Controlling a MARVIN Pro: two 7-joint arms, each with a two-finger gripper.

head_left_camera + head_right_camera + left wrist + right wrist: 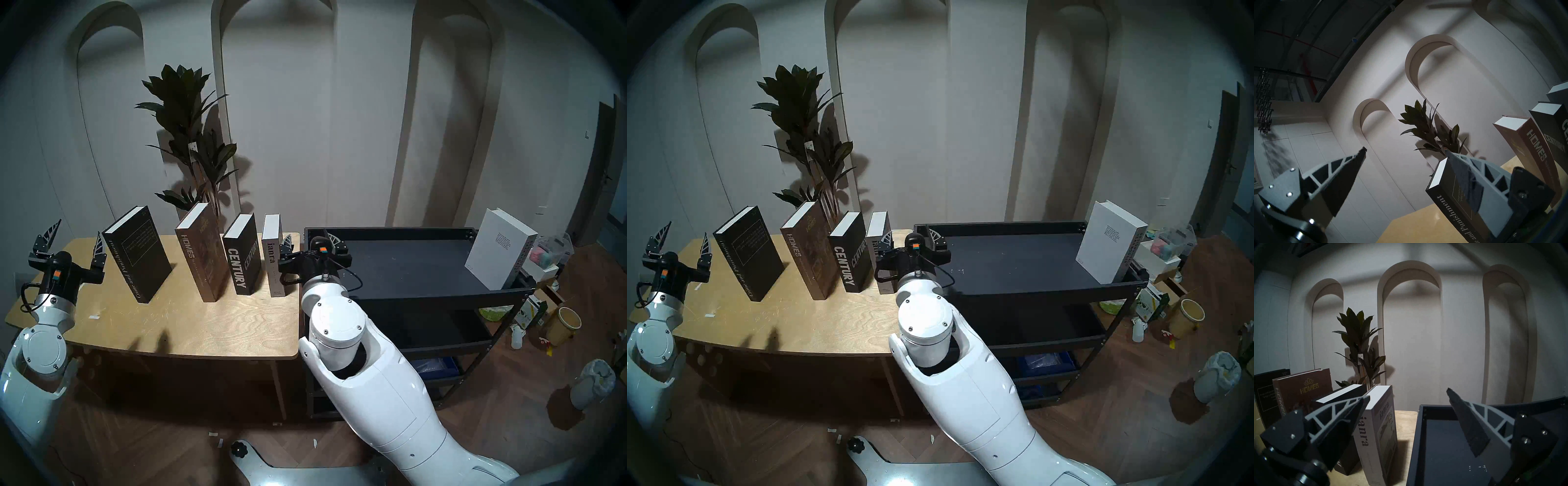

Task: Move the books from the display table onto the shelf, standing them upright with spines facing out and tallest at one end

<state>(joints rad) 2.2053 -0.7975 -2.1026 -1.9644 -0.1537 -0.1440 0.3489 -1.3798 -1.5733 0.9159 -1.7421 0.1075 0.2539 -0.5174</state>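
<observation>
The pale grey book's covers are too wide for the fingers, so I should next grab the book with my right gripper across its narrow spine (273,267).
Four books stand upright in a row on the plywood display table (152,325): black "Crime and Punishment" (137,253), brown "HOMES" (200,251), black "CENTURY" (242,254) and pale "ianra" (272,254). A white book (498,249) stands at the right end of the black shelf's top tray (407,268). My left gripper (78,232) is open and empty just left of "Crime and Punishment" (1454,207). My right gripper (308,237) is open and empty. It straddles "ianra" (1376,434) and the shelf's left rim (1417,438).
A tall potted plant (190,135) stands behind the table against the arched wall. To the right of the shelf, clutter lies on the floor: a yellow bucket (565,324), a lined bin (593,383) and boxes. The shelf's lower tiers hold a blue item (437,368).
</observation>
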